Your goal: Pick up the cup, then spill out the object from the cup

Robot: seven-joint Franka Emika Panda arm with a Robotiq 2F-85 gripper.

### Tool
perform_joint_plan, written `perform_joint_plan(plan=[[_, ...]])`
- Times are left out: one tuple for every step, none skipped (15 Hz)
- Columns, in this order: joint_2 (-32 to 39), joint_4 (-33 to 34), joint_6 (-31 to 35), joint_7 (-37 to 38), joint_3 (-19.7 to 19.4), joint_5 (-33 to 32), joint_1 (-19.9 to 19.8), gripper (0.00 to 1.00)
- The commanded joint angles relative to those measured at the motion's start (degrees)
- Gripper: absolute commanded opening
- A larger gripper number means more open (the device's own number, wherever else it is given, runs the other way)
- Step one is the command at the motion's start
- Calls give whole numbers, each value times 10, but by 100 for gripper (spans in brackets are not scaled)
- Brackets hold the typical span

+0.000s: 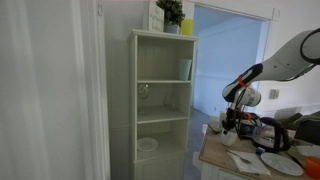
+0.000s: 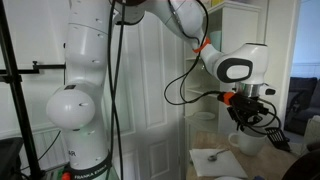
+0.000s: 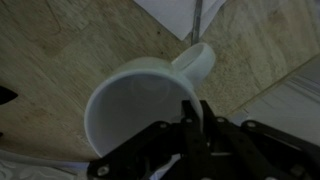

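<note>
The cup's base is just above the counter, and the cup point(image 2: 248, 141) would stand on the counter if I opened now. My gripper needs to let go of the cup.
The white cup point(image 3: 140, 105) fills the wrist view, mouth towards the camera, with its handle point(image 3: 197, 58) pointing up and right. I see nothing inside it. My gripper point(image 3: 192, 118) is shut on the cup's rim, one finger inside and one outside. In both exterior views the gripper point(image 2: 246, 116) point(image 1: 232, 121) holds the cup point(image 2: 248, 141) point(image 1: 229, 137) just above the wooden counter point(image 2: 205, 168). A small pale object point(image 2: 213, 156) lies on the counter beside the cup.
A tall white shelf unit point(image 1: 135, 100) stands nearby, with a pale green tumbler point(image 1: 185, 69) and a flat white saucer point(image 1: 147, 144) on its shelves and a plant point(image 1: 170, 12) on top. A dark kettle point(image 1: 268, 132) and a white plate point(image 1: 275, 163) sit on the counter.
</note>
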Motion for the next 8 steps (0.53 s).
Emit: perform_joint_plan(plan=[[2, 10, 7, 23, 9, -35, -8, 3], [1, 10, 6, 26, 9, -40, -8, 3], [2, 9, 6, 27, 9, -42, -8, 3], [2, 9, 6, 29, 9, -46, -8, 19], [2, 9, 4, 31, 10, -48, -9, 36], [1, 9, 4, 30, 10, -50, -9, 41], [0, 10, 3, 29, 11, -51, -9, 49], [-1, 11, 1, 27, 12, -50, -9, 55]])
